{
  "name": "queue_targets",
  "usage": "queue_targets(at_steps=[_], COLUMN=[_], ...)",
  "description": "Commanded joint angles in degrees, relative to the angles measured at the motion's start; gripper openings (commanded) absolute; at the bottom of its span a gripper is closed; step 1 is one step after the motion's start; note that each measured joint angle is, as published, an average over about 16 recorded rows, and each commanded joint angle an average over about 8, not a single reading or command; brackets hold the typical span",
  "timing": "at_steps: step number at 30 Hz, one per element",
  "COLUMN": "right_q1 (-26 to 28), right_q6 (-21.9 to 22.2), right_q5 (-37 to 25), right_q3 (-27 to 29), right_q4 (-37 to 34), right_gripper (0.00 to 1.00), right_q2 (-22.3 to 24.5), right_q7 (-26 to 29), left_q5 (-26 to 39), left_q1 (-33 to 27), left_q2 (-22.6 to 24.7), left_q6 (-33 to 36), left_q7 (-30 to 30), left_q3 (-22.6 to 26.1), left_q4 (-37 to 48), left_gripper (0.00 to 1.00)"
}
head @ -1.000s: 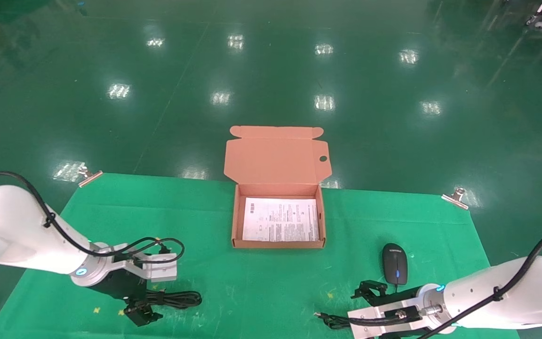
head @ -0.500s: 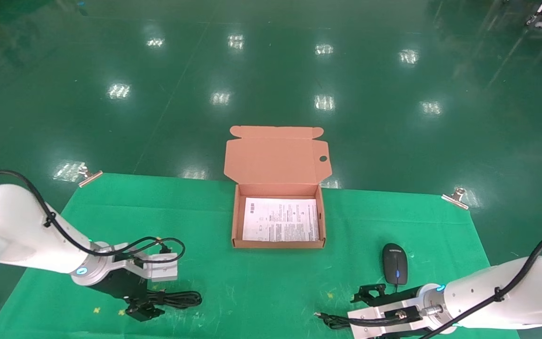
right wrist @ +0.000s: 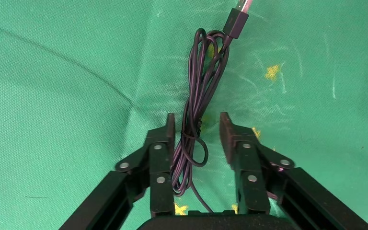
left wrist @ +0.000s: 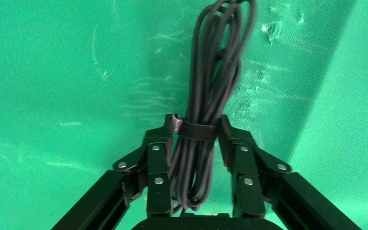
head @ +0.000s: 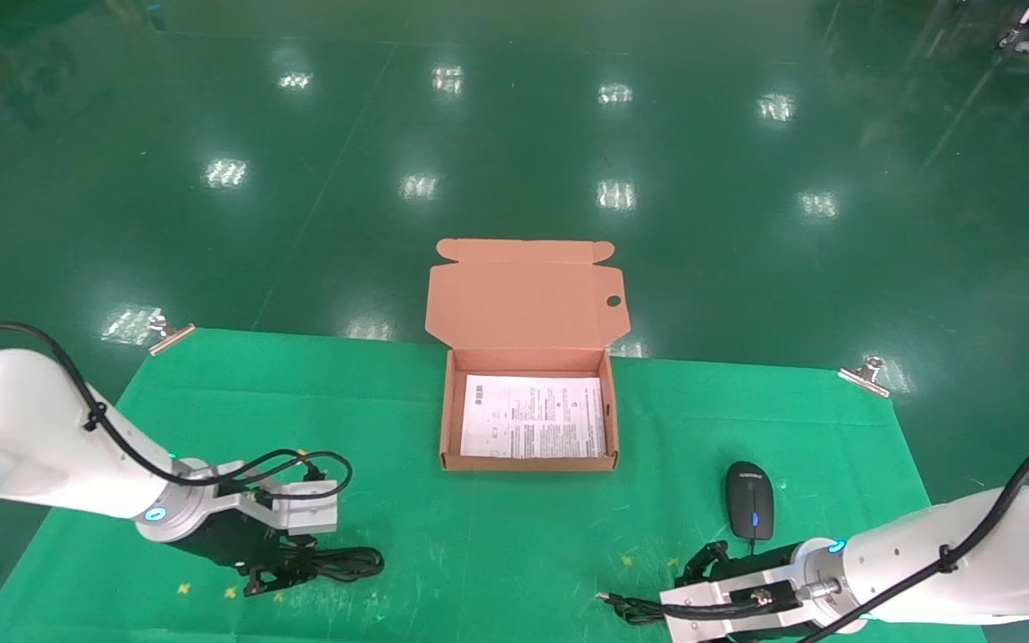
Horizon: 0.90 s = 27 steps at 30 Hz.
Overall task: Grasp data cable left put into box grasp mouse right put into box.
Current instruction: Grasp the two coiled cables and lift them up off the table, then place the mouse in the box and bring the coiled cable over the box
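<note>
The right gripper grabs the cord by its tied middle point(right wrist: 193, 125) next, since the mouse's bunched cord stretches long, with loose loops at both ends.
The data cable point(head: 347, 564), a black bundle tied with a strap, lies on the green mat at the near left. My left gripper point(head: 278, 572) is down over one end of it. In the left wrist view the fingertips point(left wrist: 171, 125) press the data cable point(left wrist: 211, 72) from both sides at the strap. The mouse point(head: 749, 512) rests at the near right, blue light showing. My right gripper point(head: 702, 564) hovers just in front of the mouse, open, straddling the mouse's coiled cord point(right wrist: 199, 96) without clamping it. The box point(head: 528, 463) stands open at the middle.
A printed paper sheet point(head: 532, 415) lies flat inside the box, and the lid point(head: 523, 295) is folded back behind it. Metal clips point(head: 171, 335) point(head: 863, 373) pin the mat's far corners. A USB plug point(right wrist: 237, 21) sits at the cord's end.
My left gripper has dropped lower onto the data cable and its fingers have drawn in against the bundle. The right gripper has sunk slightly toward the cord.
</note>
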Motion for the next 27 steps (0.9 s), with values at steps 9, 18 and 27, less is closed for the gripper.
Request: queue_targets(at_steps=[9,18,27], right_q1=[0.0,0.6,6.1], right_q6=[0.0,-0.3,-0.5], right_q5=[0.0,2.0,5.6], right_q3=[0.0,1.4,7.5], right_q4=[0.1,0.6,9.7], right_gripper=[0.00,0.00,0.00], right_q2=[0.0,1.6,10.8], right_q7=[0.0,1.4,10.8], left_q5=[0.0,0.4,-2.4], left_q1=[0.0,-0.7,-6.7], left_q2=[0.0,-0.8,-7.0], left_q6=[0.0,0.3,5.3], left_q7=[0.0,0.4,0.6], left_q3=[0.0,0.2,-2.2], left_q4=[-0.1,-0.8,-10.2], left_gripper=[0.00,0.00,0.00])
